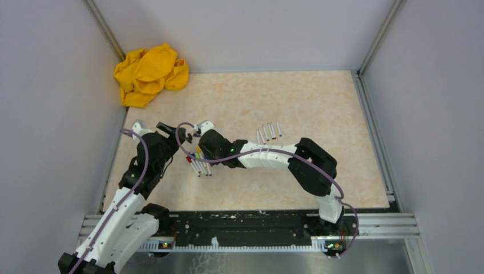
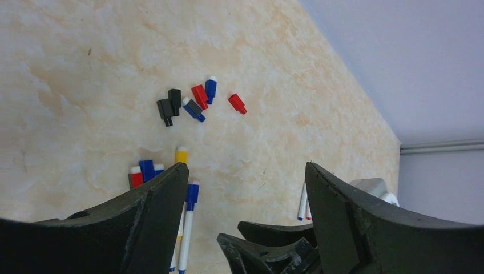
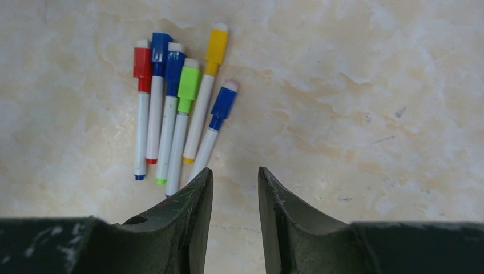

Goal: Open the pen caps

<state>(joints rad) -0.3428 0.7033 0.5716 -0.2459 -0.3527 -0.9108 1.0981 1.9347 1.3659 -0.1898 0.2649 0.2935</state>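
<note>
My right gripper has only bare table between its fingers, so it would miss the marker's white body if it closed now. I need to lower it about 5 cm and move it about 2 cm back toward my base first, then close on the white body.
Several capped markers lie side by side on the beige table, with red, blue, green and yellow caps. They also show in the top view. My right gripper hovers farther out than their tail ends, jaws a little apart and empty. Several loose caps, black, red and blue, lie further out in the left wrist view. My left gripper is wide open and empty, close beside the right gripper and above the capped markers.
A row of uncapped marker barrels lies right of the grippers, also in the left wrist view. A crumpled yellow cloth sits in the far left corner. Grey walls enclose the table, and a metal rail runs along the near edge.
</note>
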